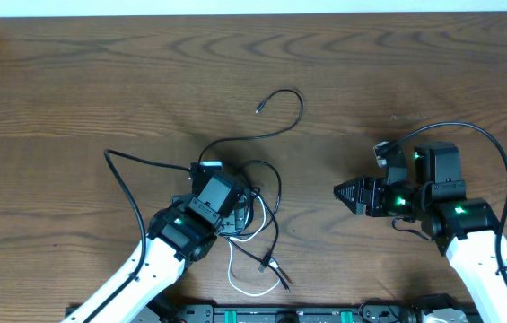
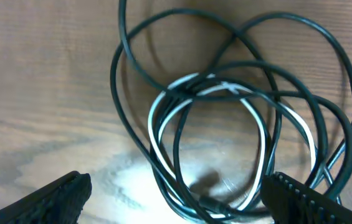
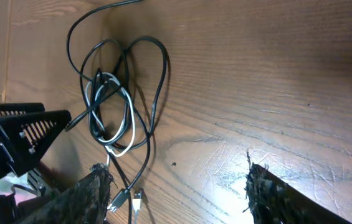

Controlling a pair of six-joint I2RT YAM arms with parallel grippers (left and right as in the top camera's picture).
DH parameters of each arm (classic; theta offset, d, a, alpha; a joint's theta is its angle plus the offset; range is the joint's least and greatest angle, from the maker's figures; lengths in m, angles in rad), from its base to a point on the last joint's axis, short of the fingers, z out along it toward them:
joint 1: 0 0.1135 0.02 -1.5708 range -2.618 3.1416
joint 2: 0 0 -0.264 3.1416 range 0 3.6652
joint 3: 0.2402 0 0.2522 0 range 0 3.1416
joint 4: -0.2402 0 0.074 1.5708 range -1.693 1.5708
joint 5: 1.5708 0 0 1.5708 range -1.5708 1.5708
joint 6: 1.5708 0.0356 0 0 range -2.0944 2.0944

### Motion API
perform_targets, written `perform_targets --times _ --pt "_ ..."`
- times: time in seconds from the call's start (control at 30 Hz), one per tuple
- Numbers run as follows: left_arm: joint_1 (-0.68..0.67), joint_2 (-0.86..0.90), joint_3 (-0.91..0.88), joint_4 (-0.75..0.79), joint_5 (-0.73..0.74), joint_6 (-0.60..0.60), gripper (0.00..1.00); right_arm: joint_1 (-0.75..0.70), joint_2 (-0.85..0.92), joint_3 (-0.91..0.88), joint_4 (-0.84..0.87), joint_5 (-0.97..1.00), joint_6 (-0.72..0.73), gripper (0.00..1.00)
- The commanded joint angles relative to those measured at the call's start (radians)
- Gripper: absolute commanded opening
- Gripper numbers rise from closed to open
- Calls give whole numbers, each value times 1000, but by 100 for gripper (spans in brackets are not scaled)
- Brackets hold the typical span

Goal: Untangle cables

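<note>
My right gripper needs the facing side of the cables' bundled loops free to untangle. My left gripper should next grab the loops on the side away from it.
The cables (image 1: 266, 211) lie in a loose tangle at the middle front of the table: thin black cords looped together with one white cord (image 1: 235, 276). One black cord runs up to a free end (image 1: 259, 108). My left gripper (image 1: 246, 213) hovers over the tangle, open. In the left wrist view its gripper (image 2: 176, 202) straddles the black loops (image 2: 126, 68) and the white cord (image 2: 225, 88) without pinching them. My right gripper (image 1: 341, 191) stands open to the right of the tangle, pointing at it. In the right wrist view mostly bare wood shows between the right gripper's fingers, with some cord and two plug ends near the left one, and the tangle (image 3: 110, 106) is beyond.
Two small plug ends (image 3: 129, 200) lie at the front of the tangle. A long black cord (image 1: 127, 184) trails off left of the left arm. The left gripper (image 3: 20, 134) shows at the left edge of the right wrist view. The wooden table (image 1: 415, 72) spreads all round.
</note>
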Motion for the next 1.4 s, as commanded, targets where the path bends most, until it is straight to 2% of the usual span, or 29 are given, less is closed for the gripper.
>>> perform_targets --times 0.0,0.03,0.13,0.23,0.63,0.9,1.13,1.17,1.23,1.33,1.37 --pt "3 6 -10 -48 10 -211 92 7 1 14 -1 -10 6 67" --pt "3 15 -20 -74 -8 -329 91 7 1 14 0 -10 6 67" --pt "3 35 -48 -107 -43 -519 92 7 1 14 1 -10 6 68" --pt "3 57 -72 -95 -42 -595 91 7 1 14 -1 -10 6 68" --pt "3 179 -76 -56 -28 -620 92 7 1 14 3 -10 6 68" --pt "3 298 -76 31 56 -630 92 7 1 14 3 -9 5 68" --pt "3 332 -76 41 56 -633 91 7 1 14 3 2 5 68" --pt "3 334 -76 44 56 -633 83 7 1 14 3 2 5 69" --pt "3 334 -76 49 56 -633 59 7 1 14 3 2 5 69" --pt "3 334 -76 67 56 -633 8 7 1 14 3 2 6 69" --pt "3 334 -76 75 56 -633 8 7 1 14 3 2 6 69"
